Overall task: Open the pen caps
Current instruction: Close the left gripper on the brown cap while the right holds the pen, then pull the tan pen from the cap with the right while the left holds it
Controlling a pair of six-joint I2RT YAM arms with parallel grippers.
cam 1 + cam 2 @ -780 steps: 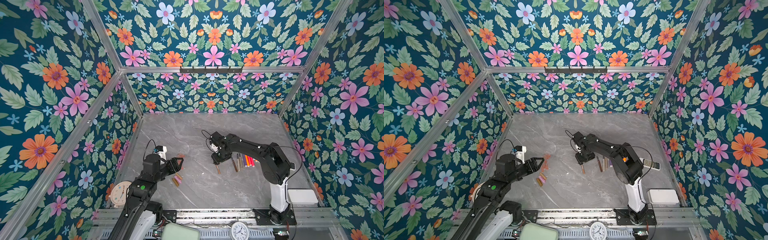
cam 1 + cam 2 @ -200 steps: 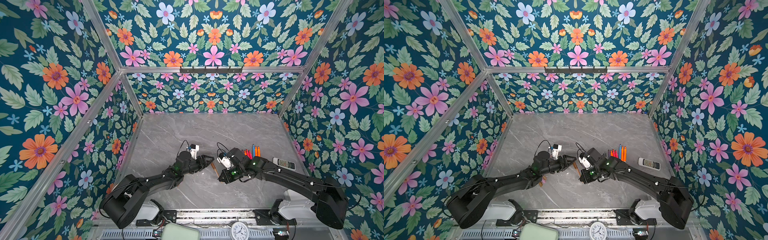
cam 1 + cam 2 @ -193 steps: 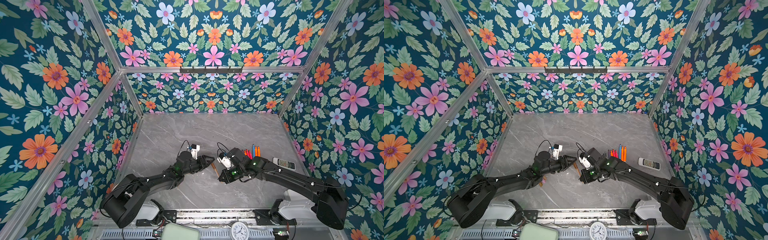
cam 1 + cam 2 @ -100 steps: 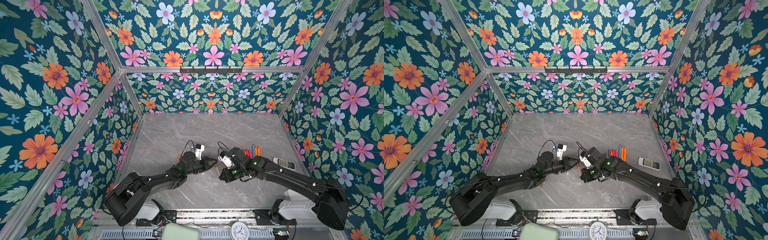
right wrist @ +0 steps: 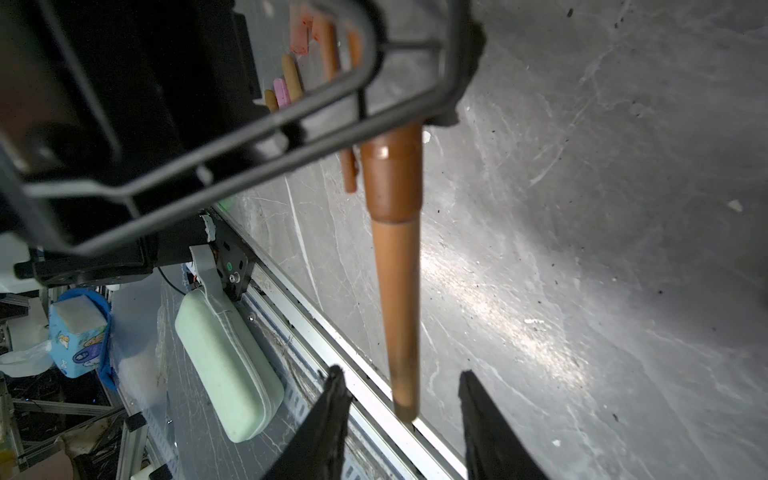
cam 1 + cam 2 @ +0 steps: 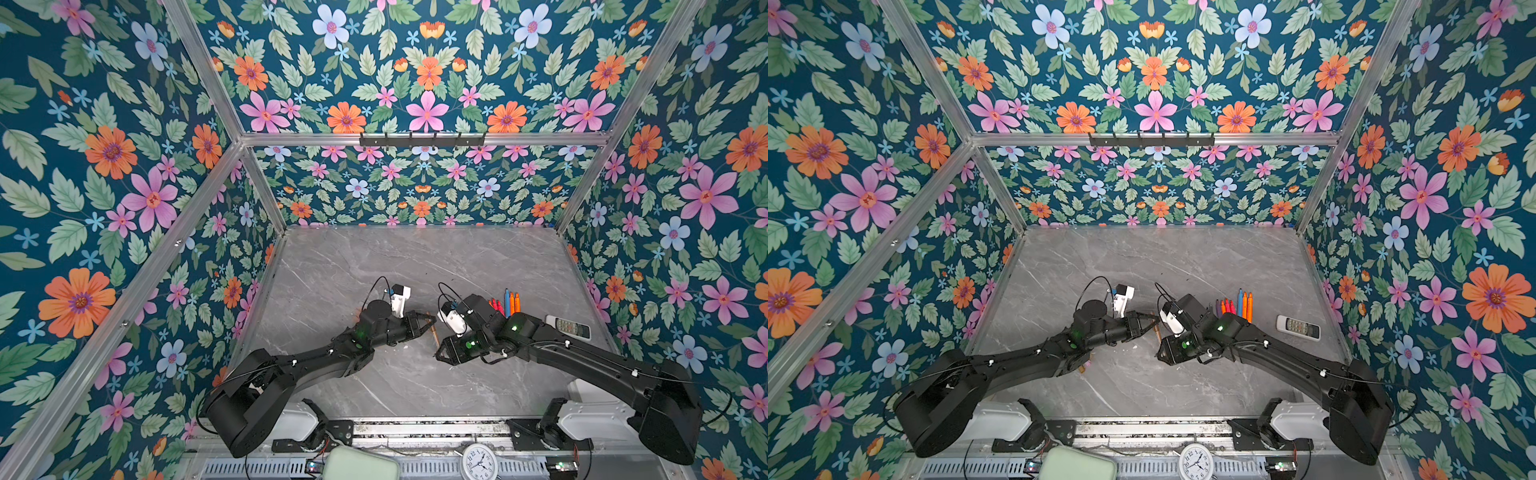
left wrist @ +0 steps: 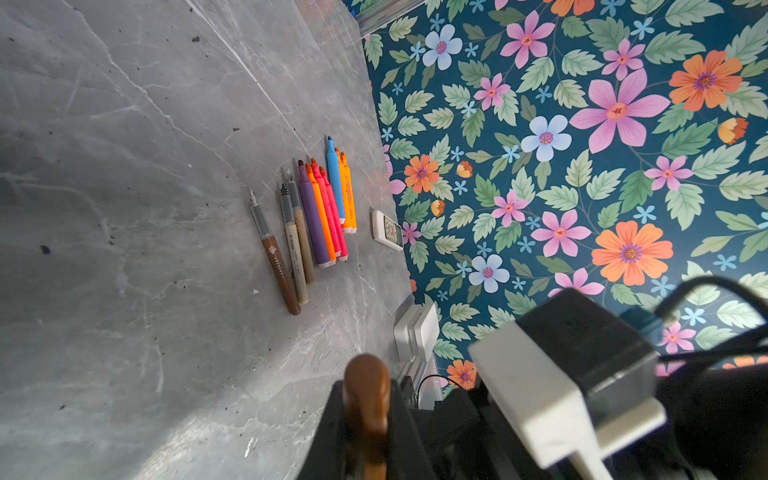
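Observation:
The right gripper takes the brown pen by its loose end (image 6: pixel 437 341) next, which leaves the pen cap free to pull open.
A brown pen (image 5: pixel 397 311) hangs in the air between the two arms, its darker brown pen cap (image 5: pixel 390 178) still seated on it. My left gripper (image 6: pixel 428 322) is shut on the cap end, whose rounded tip (image 7: pixel 365 382) pokes out between the jaws. My right gripper (image 5: pixel 403 399) is open, with its fingers (image 5: pixel 328 415) standing either side of the pen's free end without touching it. In both top views the pen (image 6: pixel 1157 332) bridges the two grippers. Several uncapped pens (image 7: pixel 320 216) lie in a row at the right. Loose pen caps (image 5: pixel 291 79) lie under the left arm.
A white remote control (image 6: pixel 567 327) lies right of the pen row (image 6: pixel 505 305), near the right wall. A pale green case (image 5: pixel 228 365) and a small clock (image 6: pixel 478 467) sit beyond the table's front rail. Flowered walls close in three sides.
My left gripper has closed on the pen's cap end. My right gripper has stayed open, not yet shut on the pen body.

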